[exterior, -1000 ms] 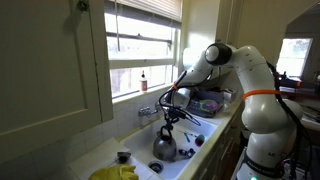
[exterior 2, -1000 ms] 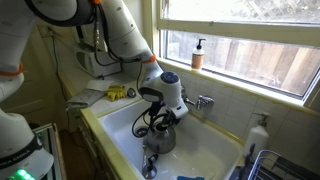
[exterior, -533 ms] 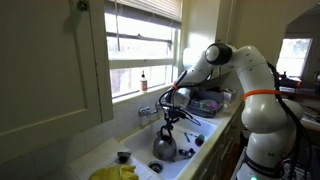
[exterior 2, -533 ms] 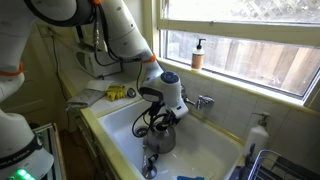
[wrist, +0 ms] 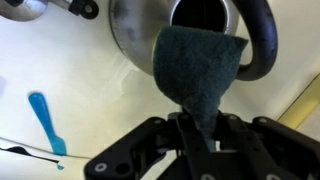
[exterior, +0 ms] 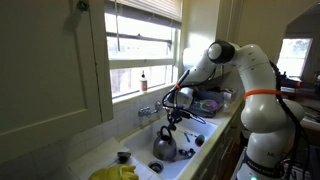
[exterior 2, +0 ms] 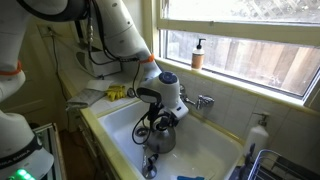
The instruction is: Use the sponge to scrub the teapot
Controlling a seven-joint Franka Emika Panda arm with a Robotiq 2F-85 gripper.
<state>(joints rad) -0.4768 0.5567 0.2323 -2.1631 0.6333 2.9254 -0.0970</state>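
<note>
The sponge hangs over the teapot's rim beside the dark handle, so if I opened now, the sponge would end on the teapot. My gripper should keep holding the sponge and first move about 7 cm back toward my base and about 2 cm down, then let go.
The teapot (exterior: 165,146) is a shiny silver kettle with a dark arched handle, standing in the white sink; it also shows in an exterior view (exterior 2: 160,137) and fills the top of the wrist view (wrist: 150,30). My gripper (wrist: 196,128) is shut on a dark grey-green sponge (wrist: 200,70), which hangs just over the teapot's top beside the dark handle (wrist: 262,45). In both exterior views the gripper (exterior: 170,115) (exterior 2: 158,118) is directly above the teapot.
A white sink (exterior 2: 115,125) with a faucet (exterior 2: 203,100) at the window side. A blue utensil (wrist: 45,120) lies on the sink floor. A soap bottle (exterior 2: 198,54) stands on the sill. Yellow items (exterior: 115,172) and a small black cup (exterior: 123,157) sit on the counter.
The arm's upper links have shifted slightly; the gripper with the sponge stays over the teapot.
</note>
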